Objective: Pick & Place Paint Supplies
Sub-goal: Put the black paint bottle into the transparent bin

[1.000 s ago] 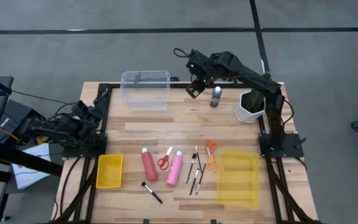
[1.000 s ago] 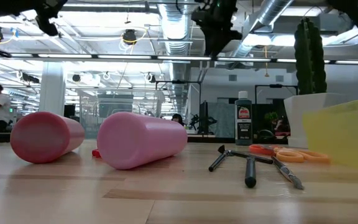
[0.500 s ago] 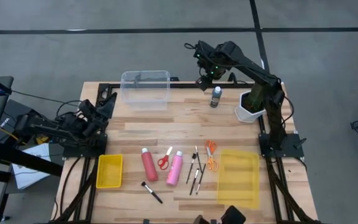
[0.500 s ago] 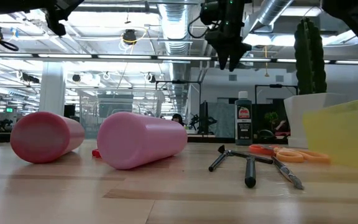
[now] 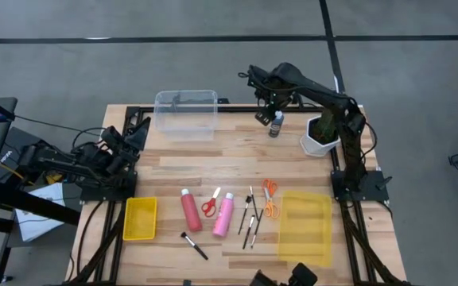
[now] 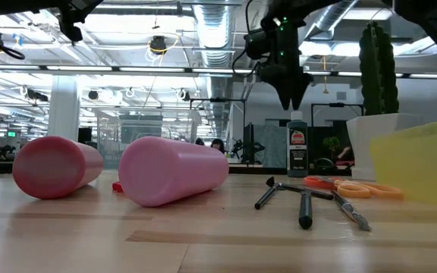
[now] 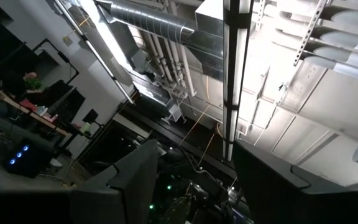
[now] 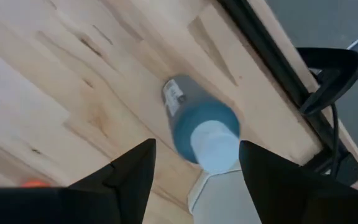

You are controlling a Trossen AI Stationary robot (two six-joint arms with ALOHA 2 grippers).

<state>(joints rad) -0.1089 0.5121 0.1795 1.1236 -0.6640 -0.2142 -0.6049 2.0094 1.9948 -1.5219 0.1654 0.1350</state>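
The small dark bottle needs to go in the clear plastic box [image 5: 185, 110], so my right gripper should reach it and grab its white cap [image 5: 277, 124].
A small dark bottle with a white cap [image 5: 277, 124] stands upright at the far side of the table [image 5: 237, 159]. My right gripper [image 5: 267, 114] hangs open just above it, pointing down. In the right wrist view the bottle's cap [image 8: 213, 146] shows between and below the fingers, and they do not touch it. In the low view my right gripper [image 6: 288, 95] is clear above the bottle [image 6: 297, 145]. A red bottle [image 5: 190, 210], a pink bottle [image 5: 224, 214], red-handled scissors [image 5: 211, 205], orange-handled scissors [image 5: 269, 199] and thin brushes [image 5: 250, 218] lie near the front. My left gripper [image 5: 137, 131] waits open at the left edge, pointing upward.
A clear plastic box [image 5: 186, 114] stands at the far edge and a plant in a white pot [image 5: 322, 135] right of the small bottle. A small yellow bin [image 5: 141, 218] sits front left, a flat yellow tray [image 5: 306, 226] front right. One brush [image 5: 193, 245] lies near the front edge.
My right gripper has swung toward the table's right edge and come down, tipping until it points straight down over the small dark bottle. My left gripper has shifted a little toward the middle of the table. Nothing on the table has moved.
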